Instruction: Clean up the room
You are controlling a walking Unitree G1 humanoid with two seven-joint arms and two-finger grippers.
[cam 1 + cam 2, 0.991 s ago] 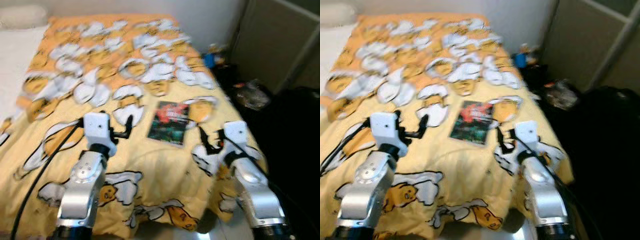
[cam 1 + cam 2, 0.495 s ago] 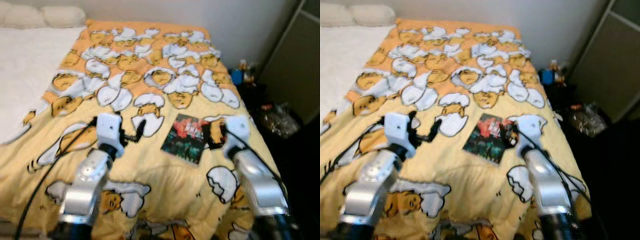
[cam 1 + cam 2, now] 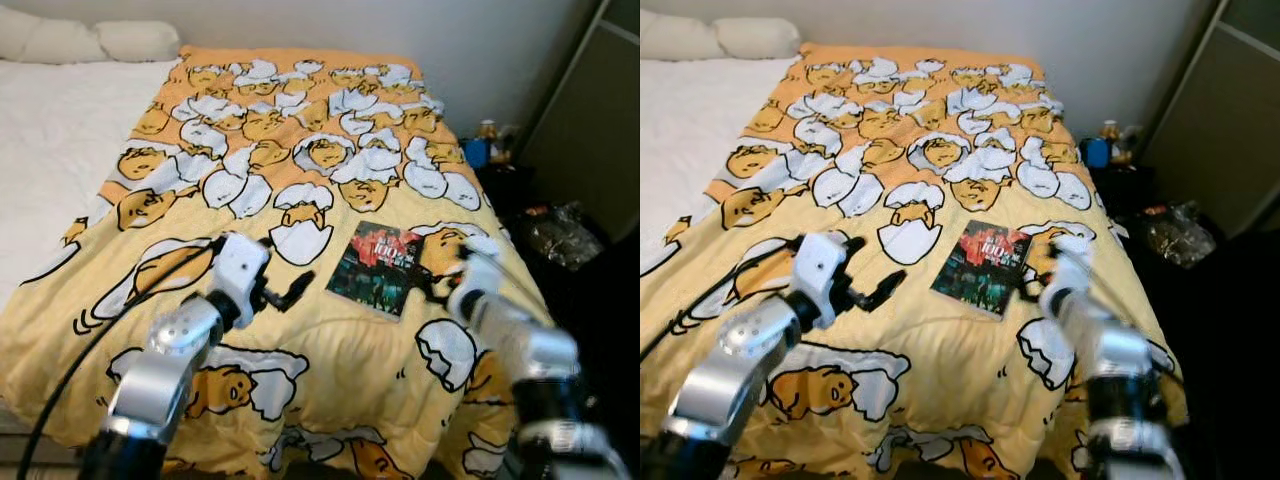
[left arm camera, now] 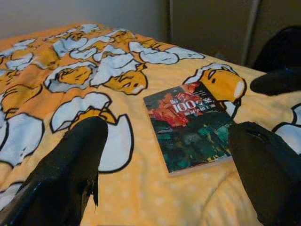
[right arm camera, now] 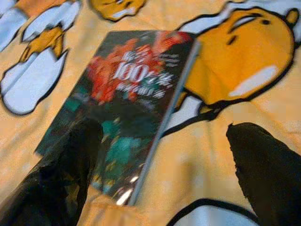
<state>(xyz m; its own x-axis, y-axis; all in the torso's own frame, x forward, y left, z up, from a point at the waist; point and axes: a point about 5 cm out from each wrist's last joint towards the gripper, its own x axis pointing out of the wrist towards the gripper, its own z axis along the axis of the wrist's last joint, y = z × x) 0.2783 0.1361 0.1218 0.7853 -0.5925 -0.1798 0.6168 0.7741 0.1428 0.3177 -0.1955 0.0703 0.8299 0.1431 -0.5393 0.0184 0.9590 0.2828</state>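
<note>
My left gripper's fingers are too narrow for the book's broad cover (image 3: 376,268), so my left gripper should next pinch the book across its thin spine edge (image 3: 337,273).
A dark paperback book (image 3: 378,268) with a red and green cover lies flat on the yellow egg-print blanket (image 3: 300,150) of the bed. In the left wrist view the book (image 4: 193,125) lies ahead between the spread fingers. My left gripper (image 3: 285,295) hovers open over the blanket, a short way left of the book. My right gripper (image 3: 440,285) is open just off the book's right edge. In the right wrist view the book (image 5: 122,103) lies close under the fingers, one fingertip (image 5: 61,179) over its cover.
White sheet and pillows (image 3: 70,40) lie at the bed's far left. Right of the bed is a dark floor with a clear plastic bag (image 3: 560,232), small bottles (image 3: 487,140) by the wall, and a closet door (image 3: 590,110). A black cable (image 3: 60,390) trails from my left arm.
The camera has lifted and shifted, showing more of the bed. My right gripper has dropped lower beside the book's right edge. My left gripper has edged right toward the book.
</note>
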